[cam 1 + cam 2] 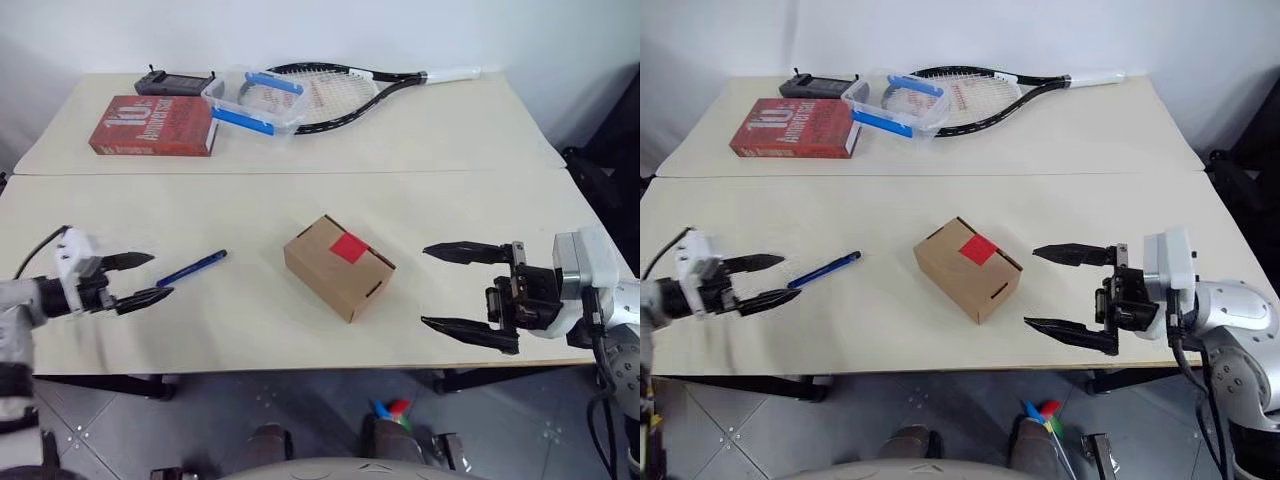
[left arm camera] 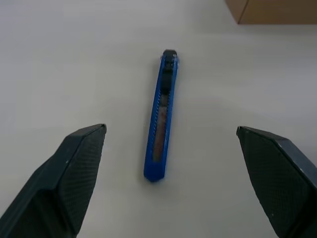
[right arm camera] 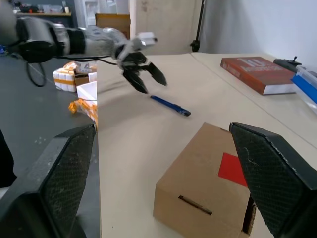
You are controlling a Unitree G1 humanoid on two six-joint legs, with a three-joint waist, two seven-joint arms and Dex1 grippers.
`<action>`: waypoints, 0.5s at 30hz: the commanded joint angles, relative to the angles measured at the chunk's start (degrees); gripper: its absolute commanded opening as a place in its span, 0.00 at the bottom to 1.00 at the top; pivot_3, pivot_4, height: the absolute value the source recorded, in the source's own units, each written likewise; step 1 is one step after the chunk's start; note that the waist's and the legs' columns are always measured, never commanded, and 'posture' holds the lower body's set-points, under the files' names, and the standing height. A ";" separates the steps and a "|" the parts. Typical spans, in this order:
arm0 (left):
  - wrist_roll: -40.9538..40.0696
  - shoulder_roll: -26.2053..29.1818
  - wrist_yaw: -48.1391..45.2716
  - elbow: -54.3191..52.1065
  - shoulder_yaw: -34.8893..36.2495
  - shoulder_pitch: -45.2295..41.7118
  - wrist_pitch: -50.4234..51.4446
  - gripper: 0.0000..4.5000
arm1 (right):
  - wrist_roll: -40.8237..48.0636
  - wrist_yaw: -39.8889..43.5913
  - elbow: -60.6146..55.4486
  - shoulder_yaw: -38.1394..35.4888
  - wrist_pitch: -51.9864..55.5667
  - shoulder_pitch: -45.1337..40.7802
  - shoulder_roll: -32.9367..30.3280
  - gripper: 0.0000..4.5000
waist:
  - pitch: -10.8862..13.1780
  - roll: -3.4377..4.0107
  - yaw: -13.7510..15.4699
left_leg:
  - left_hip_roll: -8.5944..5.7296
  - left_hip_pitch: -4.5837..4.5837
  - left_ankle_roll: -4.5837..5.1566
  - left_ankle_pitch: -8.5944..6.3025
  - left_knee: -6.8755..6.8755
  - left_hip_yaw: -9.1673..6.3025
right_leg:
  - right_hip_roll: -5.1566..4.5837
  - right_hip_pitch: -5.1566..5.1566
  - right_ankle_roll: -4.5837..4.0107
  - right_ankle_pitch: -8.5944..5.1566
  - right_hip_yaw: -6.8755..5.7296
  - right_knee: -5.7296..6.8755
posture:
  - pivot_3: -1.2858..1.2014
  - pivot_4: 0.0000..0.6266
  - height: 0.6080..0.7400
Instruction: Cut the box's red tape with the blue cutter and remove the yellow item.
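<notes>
My left gripper should lower about 3 cm toward the blue cutter (image 1: pixel 192 268) first; bare table shows between the gripper's fingers and the cutter, so it is too early to close.
The box (image 1: pixel 338 267) is a small brown carton in the middle of the near table, closed, with the red tape (image 1: pixel 350 248) as a square patch on its top. The blue cutter (image 1: pixel 192 268) lies flat on the table to the left of the box. My left gripper (image 1: pixel 146 276) hovers open just short of the cutter's near end, its fingers (image 2: pixel 74 168) spread to either side of it and apart from it. My right gripper (image 1: pixel 452 287) stands open to the right of the box, pointing at it, with nothing held. The yellow item is hidden.
On the far table lie a red book (image 1: pixel 155 125), a clear tub with blue handles (image 1: pixel 255 100), a black device (image 1: pixel 175 83) and a tennis racket (image 1: pixel 340 92). The table's front edge runs just below both grippers.
</notes>
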 commanded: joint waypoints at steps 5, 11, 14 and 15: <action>5.24 -0.62 -0.53 12.21 -4.42 -6.23 -7.38 1.00 | 0.95 -4.16 -5.69 -2.84 -0.55 3.65 0.05 1.00 | 0.00 -0.08 -0.60 | 0.00 -0.01 0.02 -0.01 0.03 0.02 | -0.04 0.01 0.02 0.01 -0.06 0.00 | 0.52 0.24 1.00; 8.31 -0.19 0.92 15.58 -6.49 -4.98 -12.80 1.00 | 0.84 -6.49 -7.43 -3.51 -1.18 5.89 0.69 1.00 | -0.01 -0.07 -0.59 | 0.01 0.12 0.02 0.00 0.06 0.03 | -0.06 0.07 0.02 0.01 -0.03 0.10 | 0.52 0.24 1.00; 8.38 -0.87 3.19 16.47 -6.20 -4.18 -13.77 0.87 | 0.48 -7.00 -7.57 -3.18 -1.70 6.22 0.99 1.00 | -0.03 -0.04 -0.70 | 0.01 0.20 0.02 -0.01 0.06 0.04 | -0.06 0.12 0.02 0.01 -0.01 0.12 | 0.52 0.24 1.00; 8.33 -1.01 3.50 16.71 -6.22 -4.07 -13.68 0.80 | 0.46 -7.16 -7.58 -3.06 -1.70 6.15 1.03 1.00 | -0.03 -0.03 -0.75 | 0.01 0.23 0.02 -0.01 0.06 0.06 | -0.07 0.13 0.02 0.01 0.01 0.13 | 0.52 0.24 1.00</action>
